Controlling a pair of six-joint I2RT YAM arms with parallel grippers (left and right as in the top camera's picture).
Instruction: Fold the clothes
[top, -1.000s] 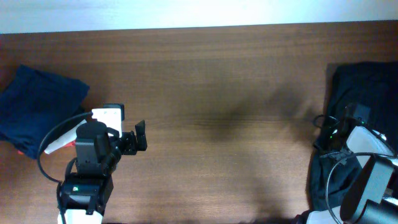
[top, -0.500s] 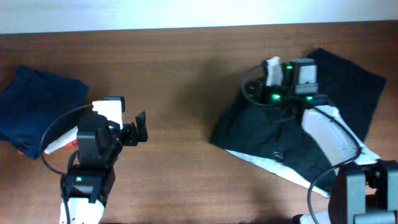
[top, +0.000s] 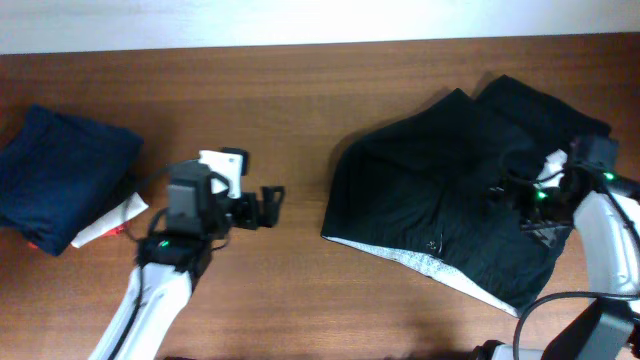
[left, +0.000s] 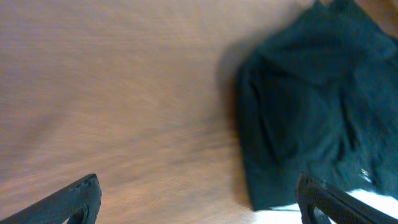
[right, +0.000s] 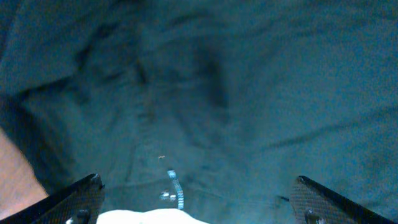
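Note:
My left gripper is to grab the black garment (top: 450, 190) next by its near corner beside the white lining. It needs to hold that end of the garment for folding.
A black garment (top: 450, 190) lies spread and rumpled on the right half of the table, white lining (top: 400, 258) showing at its near edge. My right gripper (top: 508, 190) hovers over its right part, open, holding nothing. In the right wrist view the black cloth (right: 249, 81) fills most of the frame, and a small button and buttonhole lie between the wide-apart fingertips (right: 78, 198). My left gripper (top: 272, 205) is open over bare wood, just left of the garment. In the left wrist view, the garment's edge (left: 298, 106) lies ahead and right of that gripper (left: 199, 208).
A folded navy garment (top: 55, 180) sits at the table's far left. A white and red item (top: 110, 222) lies by its near corner. Bare wooden table (top: 280, 110) lies between the two garments. A pale wall strip runs along the far edge.
The right arm dragged the black garment in from the right edge toward the middle, let go, and drew back right. The left gripper moved right toward the garment.

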